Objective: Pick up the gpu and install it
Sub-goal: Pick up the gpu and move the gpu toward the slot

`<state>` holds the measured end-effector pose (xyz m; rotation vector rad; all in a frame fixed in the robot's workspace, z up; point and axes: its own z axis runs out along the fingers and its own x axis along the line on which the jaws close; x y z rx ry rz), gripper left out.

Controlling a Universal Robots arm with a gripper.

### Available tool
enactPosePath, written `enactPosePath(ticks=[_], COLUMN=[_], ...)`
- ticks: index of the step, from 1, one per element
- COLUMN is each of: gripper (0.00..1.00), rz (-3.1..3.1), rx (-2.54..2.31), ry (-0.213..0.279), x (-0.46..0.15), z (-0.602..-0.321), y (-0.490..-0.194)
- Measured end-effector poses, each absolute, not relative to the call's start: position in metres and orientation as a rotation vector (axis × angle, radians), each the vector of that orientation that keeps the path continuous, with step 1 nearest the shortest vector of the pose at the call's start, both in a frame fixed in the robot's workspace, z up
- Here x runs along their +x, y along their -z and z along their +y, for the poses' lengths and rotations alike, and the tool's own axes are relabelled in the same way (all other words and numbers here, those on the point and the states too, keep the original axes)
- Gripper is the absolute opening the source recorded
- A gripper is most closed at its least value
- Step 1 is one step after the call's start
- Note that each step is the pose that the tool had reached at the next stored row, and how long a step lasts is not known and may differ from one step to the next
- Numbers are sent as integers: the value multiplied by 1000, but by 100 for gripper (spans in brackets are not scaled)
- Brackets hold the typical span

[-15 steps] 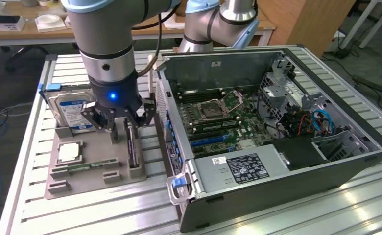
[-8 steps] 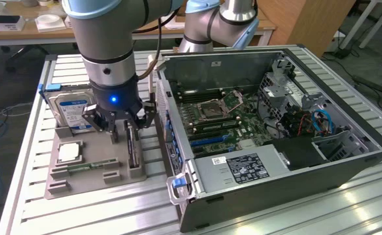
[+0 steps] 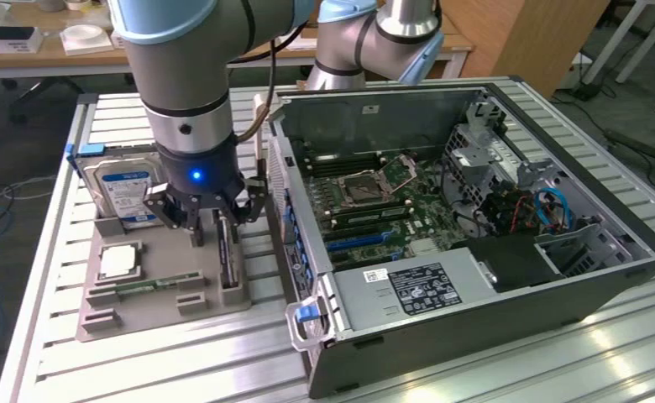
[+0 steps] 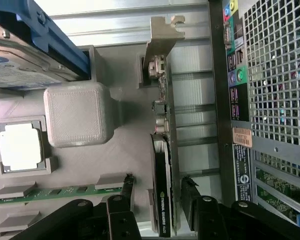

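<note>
Next, my gripper takes hold of the GPU by its black fan-cover end (image 3: 227,249), where the GPU is flat on both sides, since bare components stick out toward the GPU's bracket.
The gpu (image 3: 230,256) stands on its long edge in a slot of the grey parts tray (image 3: 137,315), just beside the computer case. In the wrist view the gpu (image 4: 165,165) is a thin black card with a black fan face and a metal end bracket (image 4: 160,40) at its far end. My gripper (image 3: 221,225) hangs straight over the card, lowered around its near end. The gripper (image 4: 158,182) is open, with one black finger on each side of the card and a gap on both sides.
The open computer case (image 3: 596,277) lies at the exterior view's right, its motherboard (image 3: 373,201) exposed. The tray also carries a hard drive (image 3: 120,189), a CPU (image 3: 118,260) and a RAM stick (image 3: 154,285). The case's rear wall (image 4: 240,100) stands close to the card.
</note>
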<state>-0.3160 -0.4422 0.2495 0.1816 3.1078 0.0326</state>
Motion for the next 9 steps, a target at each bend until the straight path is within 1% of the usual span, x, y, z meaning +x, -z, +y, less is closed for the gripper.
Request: enactPosePath(ticks=[9], gripper=[50], rz=[3108], rx=[181], ry=[-33], x=[-313], z=[-436], y=[-241])
